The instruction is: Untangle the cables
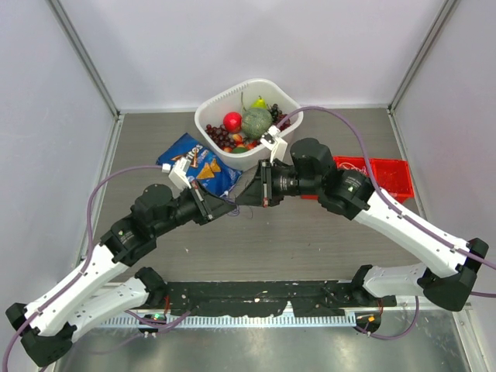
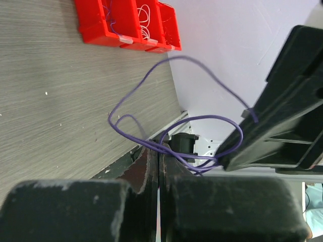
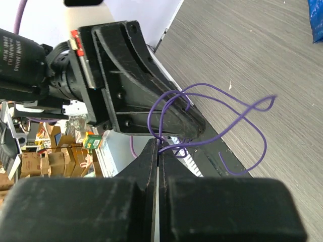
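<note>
The purple-blue cable (image 2: 110, 120) would keep hanging from my left gripper, which stands shut on another part, so I need to open my right gripper.
A thin purple-blue cable (image 2: 110, 120) hangs in loose loops above the table between my two grippers. My left gripper (image 2: 159, 149) is shut on one part of it, and my right gripper (image 3: 158, 147) is shut on another part of the same cable (image 3: 212, 85). In the top view both grippers meet tip to tip at the table's middle, the left (image 1: 226, 204) and the right (image 1: 246, 192). White cables (image 2: 146, 17) lie in a red bin (image 2: 98, 25). A red cable shows in the red bin too.
The red bin (image 1: 387, 177) sits at the right, behind my right arm. A white basket (image 1: 203, 116) of fruit stands at the back centre. A blue chip bag (image 1: 198, 167) lies in front of it, beside my left wrist.
</note>
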